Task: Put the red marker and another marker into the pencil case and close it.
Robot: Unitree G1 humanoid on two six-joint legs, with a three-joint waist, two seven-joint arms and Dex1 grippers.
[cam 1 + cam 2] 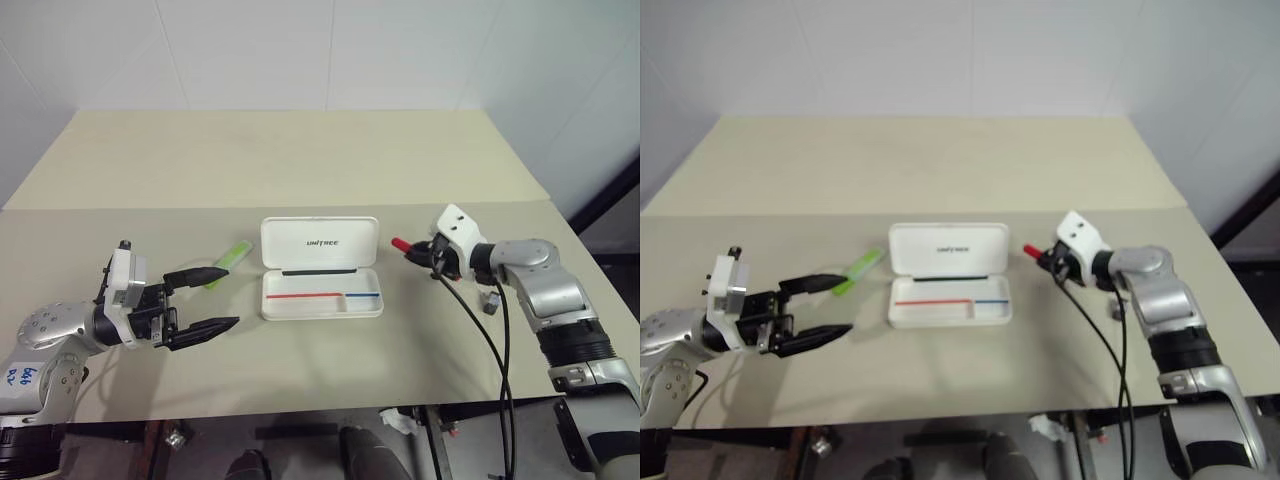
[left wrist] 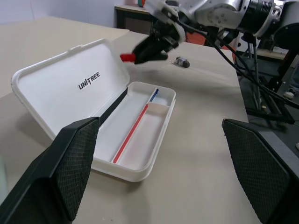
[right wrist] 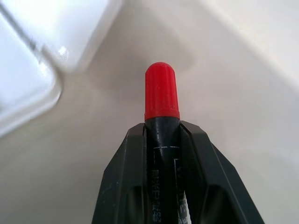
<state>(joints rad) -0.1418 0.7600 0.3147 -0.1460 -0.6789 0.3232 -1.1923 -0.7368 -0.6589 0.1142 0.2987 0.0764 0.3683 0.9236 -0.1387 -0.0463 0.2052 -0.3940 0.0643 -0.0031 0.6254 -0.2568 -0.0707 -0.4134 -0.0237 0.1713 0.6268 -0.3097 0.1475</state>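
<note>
The red cap [image 1: 398,243] hangs to the side of the pencil case's tray [image 1: 322,294], so the red marker would miss if the robot opened now. The right gripper should first move it about 18 cm across, over the tray.
The white pencil case [image 1: 320,285] lies open in the middle of the table, its lid with dark lettering standing back and a red-and-blue stripe in the tray. My right gripper [image 1: 415,252] is shut on the red marker [image 3: 161,93], whose red cap [image 1: 398,243] sticks out past the fingertips, held above the table just right of the case. A light-green marker [image 1: 229,262] lies on the table left of the case. My left gripper [image 1: 205,300] stands open near the green marker, nothing between its fingers.
A small dark object [image 1: 491,302] lies on the table below my right forearm. Black cables [image 1: 480,340] hang from the right wrist over the front edge. The far half of the table [image 1: 300,160] is bare.
</note>
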